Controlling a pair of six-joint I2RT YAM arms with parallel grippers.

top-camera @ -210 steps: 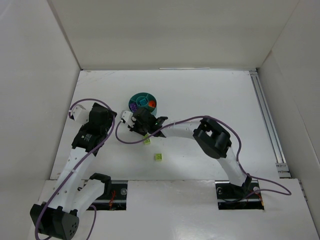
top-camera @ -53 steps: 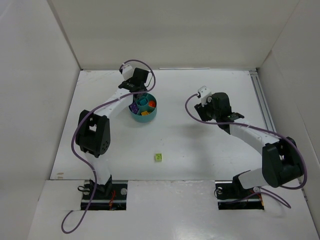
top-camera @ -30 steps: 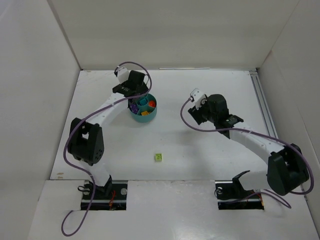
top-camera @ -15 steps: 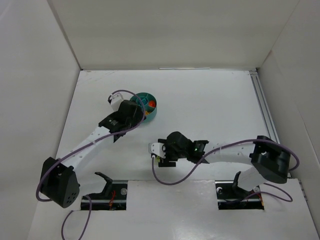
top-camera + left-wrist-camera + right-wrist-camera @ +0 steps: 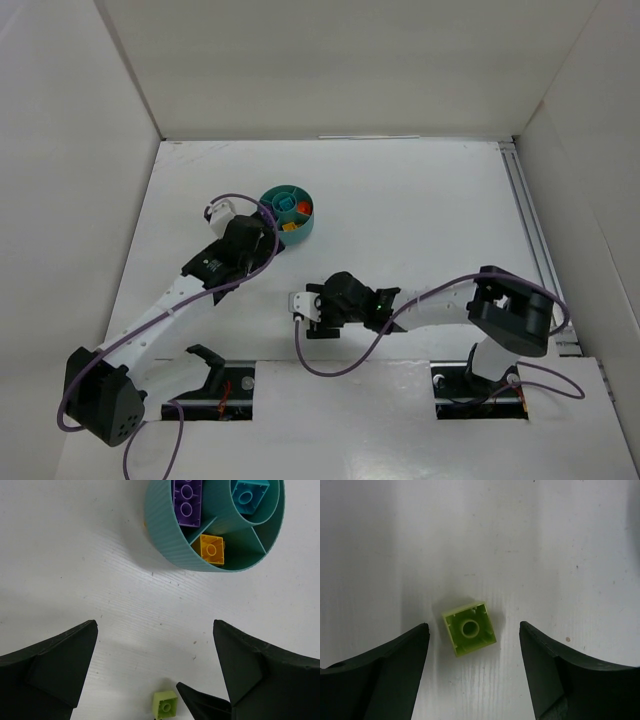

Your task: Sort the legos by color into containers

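Observation:
My right gripper has its fingers level with the sides of the lime green lego (image 5: 469, 628), so it should close on the lego now.
A lime green lego (image 5: 469, 628) lies upside down on the white table. My right gripper (image 5: 472, 630) is low over it, open, one finger on each side and neither touching. From the top, the right gripper (image 5: 318, 318) hides that brick. The teal dish (image 5: 300, 232) sits at the back. It holds purple legos (image 5: 187, 502), a yellow-orange one (image 5: 211, 548), a teal one (image 5: 247, 495) in the central well, and an orange-red piece (image 5: 303, 209). My left gripper (image 5: 255, 250) hovers just near-left of the dish (image 5: 165, 540), open and empty.
White walls enclose the table on three sides. A metal rail (image 5: 530, 240) runs along the right edge. Purple cables loop off both arms. In the left wrist view, the lime lego (image 5: 165, 705) and a dark right fingertip (image 5: 200, 706) show at the bottom edge.
The right arm swung from mid-right down to the lime lego and its jaws widened. The left arm drew back from over the dish toward the near left.

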